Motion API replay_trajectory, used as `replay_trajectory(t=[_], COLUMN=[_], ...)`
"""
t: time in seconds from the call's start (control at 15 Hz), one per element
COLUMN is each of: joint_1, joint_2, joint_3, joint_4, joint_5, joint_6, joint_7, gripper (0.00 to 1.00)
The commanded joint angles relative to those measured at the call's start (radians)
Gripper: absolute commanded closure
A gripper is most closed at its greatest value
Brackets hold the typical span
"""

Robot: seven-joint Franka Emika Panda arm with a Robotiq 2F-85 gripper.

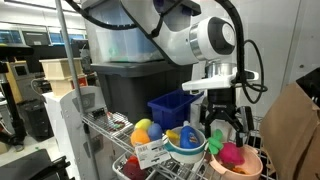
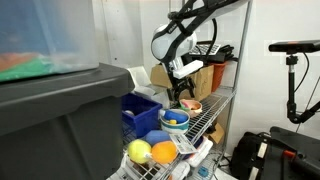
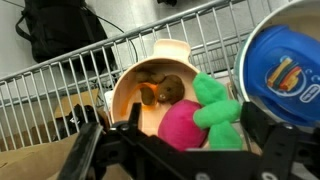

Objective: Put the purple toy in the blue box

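Observation:
My gripper should close now, and it would hold the purple toy (image 1: 229, 153) (image 3: 178, 126): the toy's magenta and green leafy parts are between my fingers.
The purple toy (image 3: 178, 126), magenta with a green leafy part (image 3: 215, 106), lies in a peach bowl (image 3: 128, 92) on the wire shelf. It also shows in an exterior view (image 1: 233, 154). My gripper (image 3: 175, 140) is open just above the bowl, with a finger on each side of the toy and not touching it; it shows in both exterior views (image 1: 222, 126) (image 2: 183, 93). The blue box (image 1: 172, 107) (image 2: 138, 115), slotted and dark blue, stands further along the shelf, beyond a light-blue bowl.
A light-blue bowl (image 1: 186, 146) (image 2: 173, 121) (image 3: 285, 70) sits between the peach bowl and the blue box. Yellow (image 2: 139, 151) and orange (image 2: 163, 151) round toys lie near the shelf end. A large black tote (image 2: 50, 120) stands beside the box. A small brown toy (image 3: 162, 92) shares the peach bowl.

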Motion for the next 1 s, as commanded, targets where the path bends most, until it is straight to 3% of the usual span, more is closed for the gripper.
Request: replay_trajectory(t=[0.0, 0.07, 0.13, 0.73, 0.93], joint_1=[-0.002, -0.001, -0.001, -0.003, -0.004], joint_2=[0.041, 0.047, 0.05, 0.066, 0.067], joint_3=[-0.007, -0.009, -0.01, -0.014, -0.015], joint_4=[0.07, 0.074, 0.077, 0.098, 0.097], joint_5=[0.007, 0.006, 0.006, 0.005, 0.004], joint_6=[-0.043, -0.042, -0.041, -0.043, -0.042], joint_7=[-0.003, -0.001, -0.001, -0.003, -0.004], gripper=[0.15, 0.29, 0.29, 0.98, 1.0])
